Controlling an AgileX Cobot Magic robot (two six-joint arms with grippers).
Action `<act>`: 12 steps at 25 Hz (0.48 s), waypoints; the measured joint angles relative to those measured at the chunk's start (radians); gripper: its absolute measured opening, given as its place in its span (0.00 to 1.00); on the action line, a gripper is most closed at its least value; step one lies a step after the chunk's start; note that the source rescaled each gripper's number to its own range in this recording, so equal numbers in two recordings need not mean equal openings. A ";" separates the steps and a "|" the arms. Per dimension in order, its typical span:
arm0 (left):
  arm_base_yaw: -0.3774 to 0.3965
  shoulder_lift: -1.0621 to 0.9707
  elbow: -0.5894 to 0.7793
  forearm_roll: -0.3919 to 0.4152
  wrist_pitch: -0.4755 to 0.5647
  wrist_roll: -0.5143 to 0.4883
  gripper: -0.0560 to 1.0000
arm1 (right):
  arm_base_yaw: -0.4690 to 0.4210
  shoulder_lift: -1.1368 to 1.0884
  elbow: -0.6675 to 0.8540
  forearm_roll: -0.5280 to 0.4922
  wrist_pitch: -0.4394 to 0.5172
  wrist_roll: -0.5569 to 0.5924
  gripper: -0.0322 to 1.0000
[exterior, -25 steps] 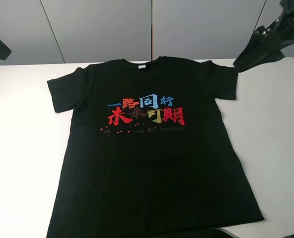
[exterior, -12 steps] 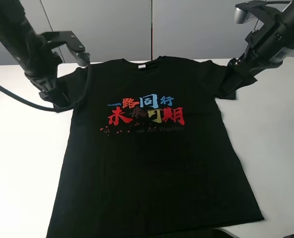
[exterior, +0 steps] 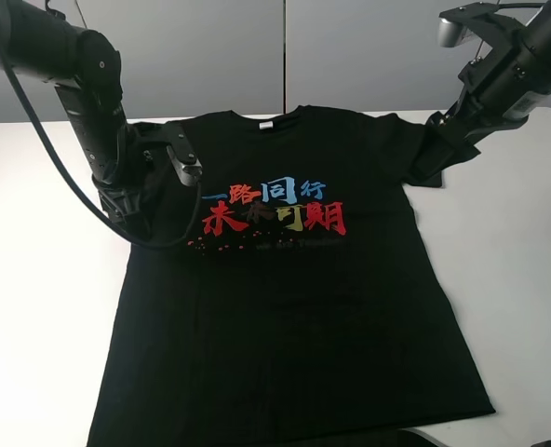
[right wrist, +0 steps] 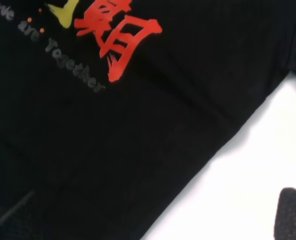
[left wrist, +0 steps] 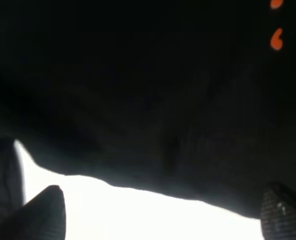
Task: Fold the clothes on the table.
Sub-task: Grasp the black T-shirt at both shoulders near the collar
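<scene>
My left gripper should lower about 3 cm first, then close on the T-shirt. White table fills the fingers' gap beside the cloth edge (left wrist: 158,193), so closing now would miss the T-shirt.
The black T-shirt (exterior: 285,279) lies flat, front up, on the white table (exterior: 43,307), with red, blue and yellow characters (exterior: 274,207) on the chest and a white neck label (exterior: 265,124). My left gripper (exterior: 136,219) hangs low over the shirt's left side, below the left sleeve. In the left wrist view it (left wrist: 163,215) is open, its fingertips (left wrist: 43,210) wide apart over the shirt's edge (left wrist: 153,170). My right gripper (exterior: 431,160) is over the right sleeve. In the right wrist view it (right wrist: 148,225) is open and empty above the shirt (right wrist: 138,125).
The table (right wrist: 248,175) stretches well beyond the shirt on both sides. Grey wall panels (exterior: 285,56) stand behind it. The left arm's black cable (exterior: 71,186) loops over the table on the left. The shirt's hem (exterior: 285,433) reaches the front edge of the view.
My left arm has come in from the far left, over the left sleeve, down to the shirt's left side. My right arm came down to the right sleeve and has since held still.
</scene>
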 joint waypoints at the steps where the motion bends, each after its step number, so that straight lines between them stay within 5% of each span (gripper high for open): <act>1: 0.000 0.007 0.000 0.005 -0.009 0.002 1.00 | 0.000 0.000 0.000 0.000 -0.002 0.000 1.00; 12: 0.000 0.073 -0.001 0.037 -0.091 0.006 1.00 | 0.000 0.000 0.000 0.014 -0.027 0.000 1.00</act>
